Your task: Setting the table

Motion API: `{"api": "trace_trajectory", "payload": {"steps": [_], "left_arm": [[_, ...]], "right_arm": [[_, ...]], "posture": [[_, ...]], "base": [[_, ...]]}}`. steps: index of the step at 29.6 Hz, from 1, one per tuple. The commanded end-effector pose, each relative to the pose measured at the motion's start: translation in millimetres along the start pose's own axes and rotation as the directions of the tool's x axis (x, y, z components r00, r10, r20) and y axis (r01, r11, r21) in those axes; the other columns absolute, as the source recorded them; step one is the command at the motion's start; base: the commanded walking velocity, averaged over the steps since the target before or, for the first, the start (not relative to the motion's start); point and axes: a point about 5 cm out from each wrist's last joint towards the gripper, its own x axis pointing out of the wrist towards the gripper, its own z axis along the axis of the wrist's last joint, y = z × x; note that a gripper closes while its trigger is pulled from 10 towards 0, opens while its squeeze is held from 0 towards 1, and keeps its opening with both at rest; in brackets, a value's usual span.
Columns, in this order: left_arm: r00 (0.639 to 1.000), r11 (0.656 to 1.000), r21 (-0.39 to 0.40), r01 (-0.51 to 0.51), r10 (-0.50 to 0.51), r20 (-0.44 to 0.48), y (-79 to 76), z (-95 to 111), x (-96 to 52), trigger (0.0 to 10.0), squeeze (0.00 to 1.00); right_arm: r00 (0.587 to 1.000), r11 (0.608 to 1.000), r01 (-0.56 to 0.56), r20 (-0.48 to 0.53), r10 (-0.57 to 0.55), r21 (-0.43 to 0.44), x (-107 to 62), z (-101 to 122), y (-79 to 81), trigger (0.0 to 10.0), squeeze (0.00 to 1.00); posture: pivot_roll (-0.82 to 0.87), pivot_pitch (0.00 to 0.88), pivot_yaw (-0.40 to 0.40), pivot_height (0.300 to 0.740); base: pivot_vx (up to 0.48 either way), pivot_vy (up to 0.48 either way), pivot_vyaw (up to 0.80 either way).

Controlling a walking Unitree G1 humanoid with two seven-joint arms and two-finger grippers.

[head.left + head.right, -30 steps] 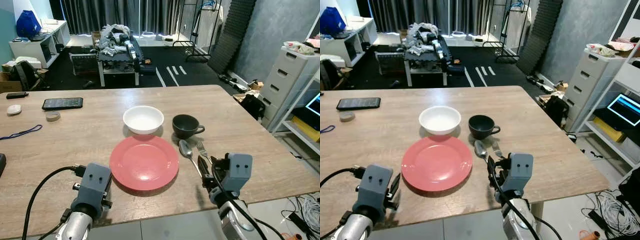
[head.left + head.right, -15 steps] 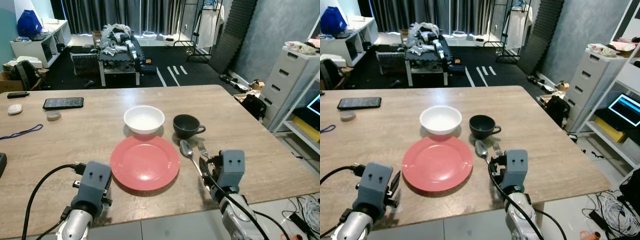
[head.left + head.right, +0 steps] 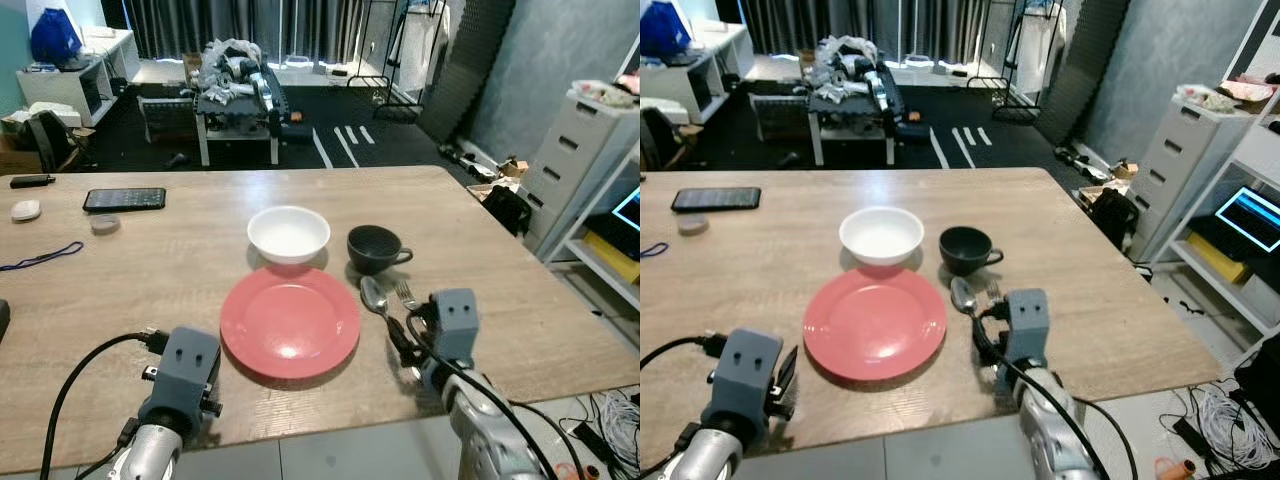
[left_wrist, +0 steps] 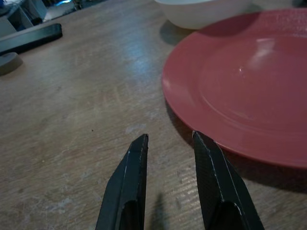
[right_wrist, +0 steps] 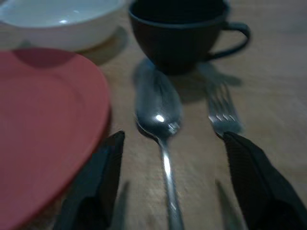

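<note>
My right gripper grips the spoon by its slim handle (image 3: 388,320) next, where the fingers have room, since the dark cup (image 3: 374,247) crowds the spoon's rounded bowl.
A red plate (image 3: 290,320) lies on the wooden table (image 3: 200,270), with a white bowl (image 3: 288,233) just behind it and a dark cup (image 3: 374,247) to the bowl's right. A spoon (image 3: 373,295) and a fork (image 3: 404,294) lie side by side right of the plate. My right gripper (image 5: 168,191) is open and low over the table, its fingers (image 5: 98,187) spread either side of the spoon handle, the right one over the fork's handle. My left gripper (image 4: 169,139) is open near the plate's front left rim, holding nothing.
A phone (image 3: 124,199), a small round object (image 3: 103,223) and a blue cord (image 3: 40,257) lie at the table's far left. The table's front edge is close to the cutlery. White drawers (image 3: 585,150) stand on the right, and a cluttered low table (image 3: 235,90) stands beyond.
My right gripper has moved forward and slightly left, closer to the spoon and fork. The left arm has stayed still. The view has shifted a little.
</note>
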Motion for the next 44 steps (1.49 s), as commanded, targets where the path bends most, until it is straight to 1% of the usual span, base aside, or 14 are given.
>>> {"api": "trace_trajectory", "payload": {"steps": [1,2,10,11,13,14,20,23,29,38,39,40,42,44], "left_arm": [[1.0,1.0,0.011,-0.005,0.006,-0.008,-0.1,-0.1,-2.6,10.0,0.0],[1.0,1.0,0.012,-0.006,0.006,-0.009,0.1,-0.1,-3.5,10.0,0.0],[1.0,1.0,0.017,-0.013,0.013,-0.023,1.3,-2.2,-9.6,10.0,0.0],[1.0,1.0,0.018,-0.014,0.015,-0.025,1.6,-2.6,-10.3,10.0,0.0],[1.0,1.0,0.018,-0.015,0.016,-0.027,1.7,-3.0,-10.6,10.0,0.0],[1.0,1.0,0.018,-0.015,0.015,-0.028,1.5,-3.3,-10.6,10.0,0.0],[1.0,1.0,0.015,-0.004,0.004,-0.027,-1.0,-3.0,-9.4,10.0,0.0],[1.0,1.0,0.016,-0.002,0.003,-0.028,-1.0,-3.1,-9.4,10.0,0.0],[1.0,1.0,0.017,0.0,0.0,-0.026,-1.2,-2.7,-9.1,10.0,0.0],[1.0,1.0,0.016,0.001,0.0,-0.027,-1.8,-2.6,-9.2,10.0,0.0],[1.0,1.0,0.016,0.0,0.0,-0.028,-1.8,-2.7,-9.1,10.0,0.0],[1.0,1.0,0.016,0.0,0.0,-0.028,-1.8,-2.7,-9.1,10.0,0.0],[1.0,1.0,0.016,-0.001,0.001,-0.028,-1.6,-2.9,-9.1,10.0,0.0],[1.0,1.0,0.016,-0.001,0.001,-0.028,-1.6,-3.0,-9.1,10.0,0.0]], "right_arm": [[1.0,1.0,-0.019,-0.024,0.019,-0.003,1.2,-6.4,3.9,10.0,1.0],[0.999,1.0,-0.029,-0.028,0.029,-0.01,4.1,-6.1,7.3,10.0,0.0],[0.996,0.998,-0.038,-0.084,0.034,-0.048,9.1,-14.7,10.7,10.0,0.0],[0.995,0.998,-0.034,-0.092,0.03,-0.045,8.8,-16.7,8.8,8.2,0.0],[0.995,0.999,-0.028,-0.096,0.025,-0.039,8.3,-18.1,7.0,7.5,0.0],[0.995,1.0,-0.018,-0.1,0.016,-0.023,8.0,-19.4,4.1,10.0,0.0],[0.997,0.995,0.025,-0.081,-0.017,0.095,8.3,-16.3,-9.2,10.0,0.0],[0.996,0.994,0.038,-0.078,-0.031,0.102,8.5,-15.2,-13.0,10.0,0.0],[0.995,0.997,0.031,-0.093,-0.026,0.063,6.7,-18.9,-16.2,10.0,0.0],[0.993,0.997,-0.055,-0.111,0.048,-0.058,-2.3,-32.6,-1.9,10.0,0.0],[0.989,0.996,-0.049,-0.145,0.037,-0.077,-4.6,-40.2,-1.5,4.0,0.0],[0.989,0.996,-0.049,-0.145,0.037,-0.077,-4.6,-40.2,-1.5,4.0,0.0],[0.981,0.997,-0.028,-0.195,0.012,-0.078,-6.6,-48.7,-3.1,0.5,0.0],[0.977,0.997,-0.021,-0.212,0.006,-0.068,-7.0,-50.8,-4.0,0.0,0.0]], "posture": [[0.1,0.182,0.017,0.74],[0.1,0.186,0.015,0.74],[0.11,0.192,0.007,0.74],[0.11,0.192,0.007,0.74],[0.11,0.192,0.007,0.74],[0.11,0.191,0.007,0.74],[0.1,0.185,0.012,0.74],[0.1,0.185,0.012,0.74],[0.1,0.179,0.013,0.74],[0.1,0.182,0.011,0.74],[0.1,0.181,0.011,0.74],[0.1,0.181,0.011,0.74],[0.1,0.181,0.012,0.74],[0.1,0.18,0.012,0.74]], "base": [[0.0,0.0,0.0],[0.0,0.0,0.0],[0.0,0.0,0.0],[0.0,0.0,0.0],[0.0,0.0,0.0],[0.0,0.0,0.0],[0.0,0.0,0.0],[0.0,0.0,0.0],[0.0,0.0,0.0],[0.0,0.0,0.0],[0.0,0.0,0.0],[0.0,0.0,0.0],[0.0,0.0,0.0],[0.0,0.0,0.0]]}}
